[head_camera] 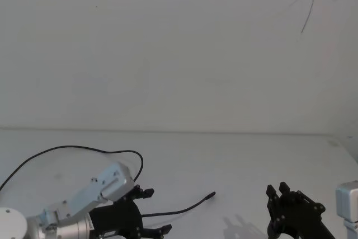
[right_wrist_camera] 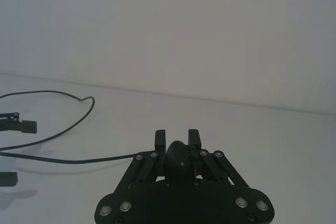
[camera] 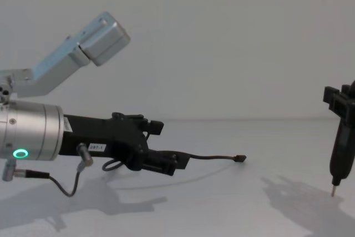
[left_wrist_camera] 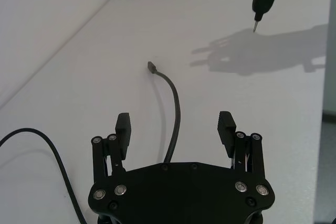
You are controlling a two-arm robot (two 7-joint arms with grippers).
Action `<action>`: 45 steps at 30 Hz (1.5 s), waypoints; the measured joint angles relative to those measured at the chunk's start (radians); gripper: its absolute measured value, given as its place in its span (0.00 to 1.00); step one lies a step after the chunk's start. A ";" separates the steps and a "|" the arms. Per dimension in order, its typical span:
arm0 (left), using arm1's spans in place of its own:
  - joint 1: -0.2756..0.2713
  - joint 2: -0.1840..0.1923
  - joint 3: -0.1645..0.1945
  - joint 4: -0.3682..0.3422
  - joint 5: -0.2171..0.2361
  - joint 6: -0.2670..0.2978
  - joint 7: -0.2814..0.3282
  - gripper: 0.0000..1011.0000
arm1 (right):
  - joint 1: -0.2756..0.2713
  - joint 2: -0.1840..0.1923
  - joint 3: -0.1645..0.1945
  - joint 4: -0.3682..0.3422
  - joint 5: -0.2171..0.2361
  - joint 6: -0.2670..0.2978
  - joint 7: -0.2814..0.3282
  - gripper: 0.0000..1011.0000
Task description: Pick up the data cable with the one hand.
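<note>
The cord of the data cable arches off the table while the small tip (camera: 239, 159) rests down. My left gripper next needs to pinch the cable there, by the cord behind its plug (camera: 195, 156).
The data cable (head_camera: 179, 211) is a thin black cord lying on the white table, its small plug (left_wrist_camera: 151, 67) pointing away from my left gripper. From the left edge it loops in a wide arc (head_camera: 72, 148). My left gripper (left_wrist_camera: 175, 123) is open and low over the table, one finger on each side of the cable, pads apart from it. In the chest view the left gripper (camera: 169, 145) reaches in from the left, with the plug (camera: 240, 159) beyond its fingertips. My right gripper (right_wrist_camera: 177, 136) is shut on a black pen-shaped tool (camera: 339, 154) at the right.
The pen tool's thin metal tip (camera: 333, 193) hangs just above the table at the right, well away from the plug. A white wall (head_camera: 179, 54) rises behind the table. Bare white table (head_camera: 246, 160) lies between the two grippers.
</note>
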 joint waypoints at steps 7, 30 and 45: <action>-0.013 -0.015 0.024 0.016 0.047 -0.001 0.023 0.99 | 0.000 0.000 0.000 0.000 0.000 0.000 0.000 0.25; -0.050 -0.051 0.065 0.042 0.139 0.021 0.062 0.36 | 0.000 0.000 0.000 0.000 0.000 0.000 0.000 0.25; -0.048 -0.058 0.048 0.041 0.122 0.001 0.051 0.05 | 0.000 0.000 0.000 0.000 0.000 0.000 0.000 0.25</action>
